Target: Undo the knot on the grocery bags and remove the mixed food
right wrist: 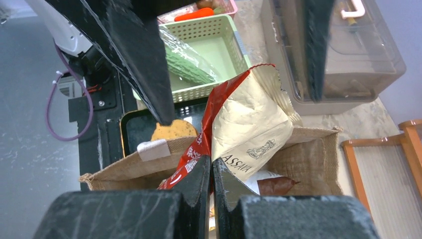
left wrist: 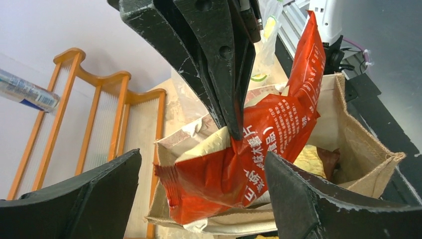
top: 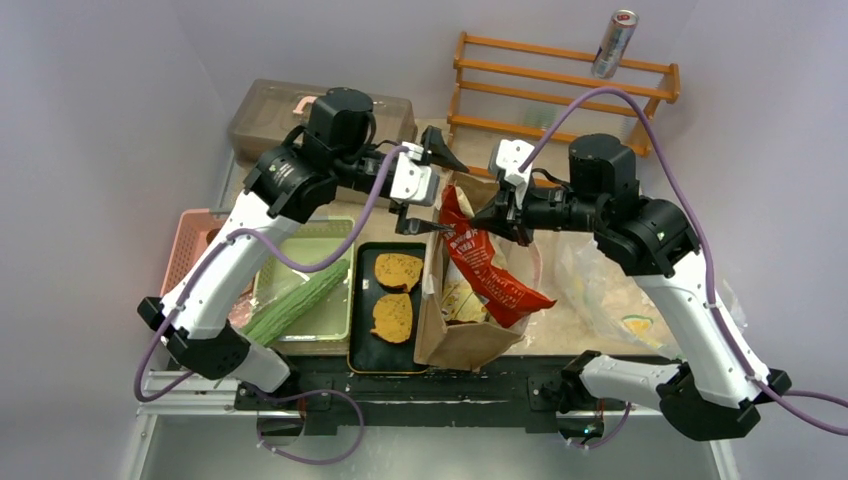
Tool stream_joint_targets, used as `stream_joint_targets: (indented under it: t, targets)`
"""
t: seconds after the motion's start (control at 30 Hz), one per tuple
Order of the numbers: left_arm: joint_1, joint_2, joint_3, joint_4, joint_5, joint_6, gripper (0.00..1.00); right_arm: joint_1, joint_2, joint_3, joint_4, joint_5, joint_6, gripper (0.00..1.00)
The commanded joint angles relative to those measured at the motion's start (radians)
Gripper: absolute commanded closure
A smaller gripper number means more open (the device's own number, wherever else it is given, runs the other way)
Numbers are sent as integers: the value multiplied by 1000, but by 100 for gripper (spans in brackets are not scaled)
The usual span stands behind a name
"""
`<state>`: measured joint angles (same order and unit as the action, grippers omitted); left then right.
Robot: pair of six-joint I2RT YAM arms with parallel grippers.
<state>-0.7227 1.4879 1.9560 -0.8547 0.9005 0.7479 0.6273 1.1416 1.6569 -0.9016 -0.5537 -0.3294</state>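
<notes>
The red snack packet has to come out of the paper bag point(top: 455, 335). My left gripper next needs to grab the packet by its crimped end point(top: 452, 203).
The brown paper bag point(top: 455, 335) stands open at the table's front centre. A red and cream snack packet point(top: 490, 265) sticks up out of it. My right gripper point(top: 497, 215) is shut on the packet's top part, seen close in the right wrist view point(right wrist: 212, 172). My left gripper point(top: 435, 192) is open, its fingers point(left wrist: 74, 199) standing wide on either side of the packet's point(left wrist: 234, 169) end without pinching it. Two toast slices point(top: 396, 292) lie on a black tray point(top: 362, 350). A cucumber point(top: 295, 300) lies in a green basket point(top: 340, 230). The transparent plastic bag point(top: 600, 290) lies crumpled at the right.
A grey-brown lidded case point(top: 270, 110) sits at the back left. At the back right stands an orange wooden rack point(top: 560, 85) with a silver can point(top: 614, 43) on it. A pink basket point(top: 190, 245) stands left of the green one. More packets point(right wrist: 271, 185) remain inside the paper bag.
</notes>
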Motion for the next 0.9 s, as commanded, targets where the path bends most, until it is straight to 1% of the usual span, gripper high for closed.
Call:
stream_joint_targets:
  t: [0.0,0.03,0.07,0.1,0.17,0.27,0.33,0.43,0.47,0.53,0.57,0.63,0.67,0.73,0.77,0.87]
  targets:
    - [-26,23,19,-7,8,90,8,0,6,66,8,-75,-78,100]
    - [-35,27,13,-18,4,109,9,0,11,73,7,-80,-86,100]
    - [-43,30,10,-46,4,149,12,-1,16,80,5,-80,-97,100]
    - [-54,33,9,-83,-1,198,20,-1,20,89,3,-79,-103,100]
    - [-70,37,6,-161,-22,284,42,0,26,105,0,-78,-109,100]
    - [-71,20,-10,-170,-40,288,78,0,21,110,18,-68,-103,100]
    - [-68,-3,-37,-153,-51,287,100,0,14,107,43,-35,-78,100]
    - [-60,-64,-118,-66,-57,266,100,-1,7,116,97,69,3,99]
    - [-59,-89,-153,-23,-67,254,100,-5,9,128,108,106,32,90]
    - [-53,-134,-220,67,-96,211,100,-34,21,160,112,140,94,66]
    - [-46,-144,-230,81,-99,188,100,-62,26,173,109,129,130,50]
    - [-25,-134,-204,61,-105,143,100,-126,39,198,83,75,179,20]
    - [-13,-123,-184,53,-112,106,100,-149,44,206,57,52,184,12]
    - [16,-109,-162,79,-122,8,100,-158,47,213,-7,3,168,4]
    - [27,-109,-170,124,-142,-57,100,-159,46,209,-38,-26,168,2]
    - [47,-121,-191,249,-192,-195,100,-159,42,168,-108,-83,164,1]
